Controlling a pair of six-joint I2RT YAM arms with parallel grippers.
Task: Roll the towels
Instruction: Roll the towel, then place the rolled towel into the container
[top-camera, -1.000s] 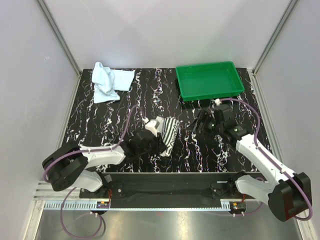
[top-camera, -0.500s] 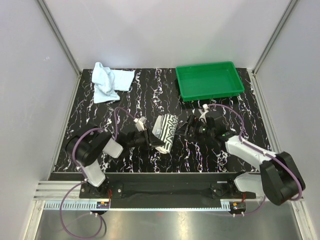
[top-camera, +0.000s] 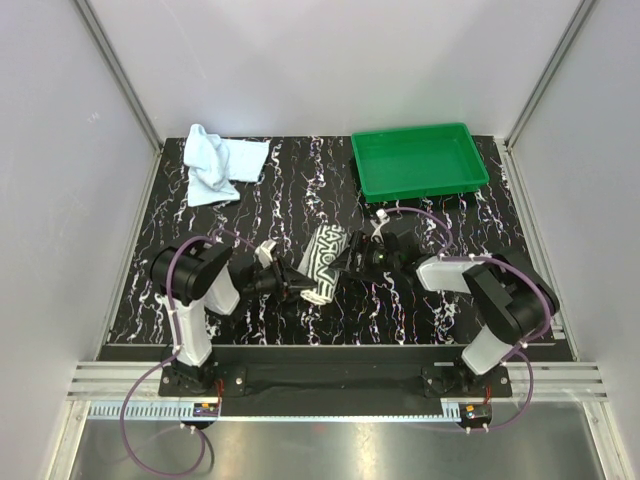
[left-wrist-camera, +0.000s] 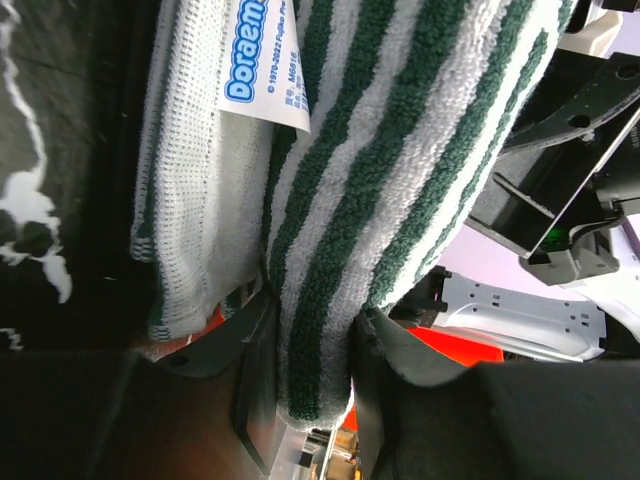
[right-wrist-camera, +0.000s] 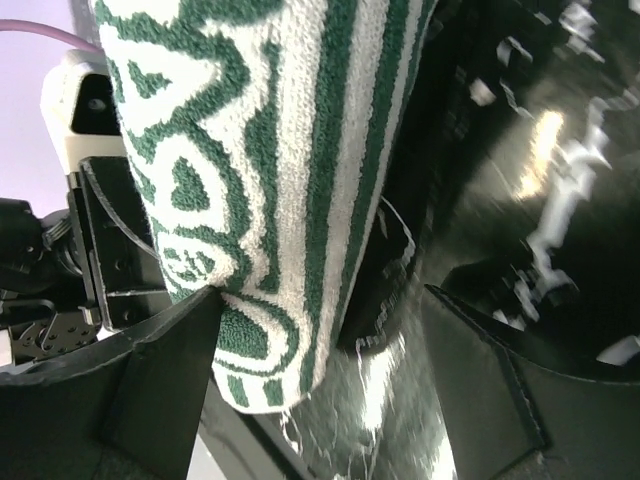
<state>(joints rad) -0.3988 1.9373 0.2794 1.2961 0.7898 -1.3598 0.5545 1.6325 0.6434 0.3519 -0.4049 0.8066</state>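
The robot's right gripper should next grab the rolled striped towel by its side facing the tray, opposite the left gripper, to put the towel in the green tray.
The striped green-and-white towel (top-camera: 325, 263) lies as a thick roll on the black marbled table, between my two grippers. My left gripper (top-camera: 297, 285) is shut on a fold at the roll's near left end; in the left wrist view the striped towel (left-wrist-camera: 400, 160) is pinched between both fingers of that gripper (left-wrist-camera: 318, 335). My right gripper (top-camera: 351, 258) is at the roll's right side and open. In the right wrist view the striped towel (right-wrist-camera: 270, 170) rests against the left finger of that gripper (right-wrist-camera: 320, 300), and the other finger stands apart. The pale blue towel (top-camera: 215, 166) lies crumpled at the far left.
A green plastic tray (top-camera: 418, 160) stands at the far right of the table. A white label with blue print (left-wrist-camera: 262, 62) hangs from the striped towel. The booth's white walls close in the table at the left, back and right.
Both arms have drawn in and dropped low toward the table's middle. The right gripper has moved left up against the striped towel, which has shifted a little left and turned.
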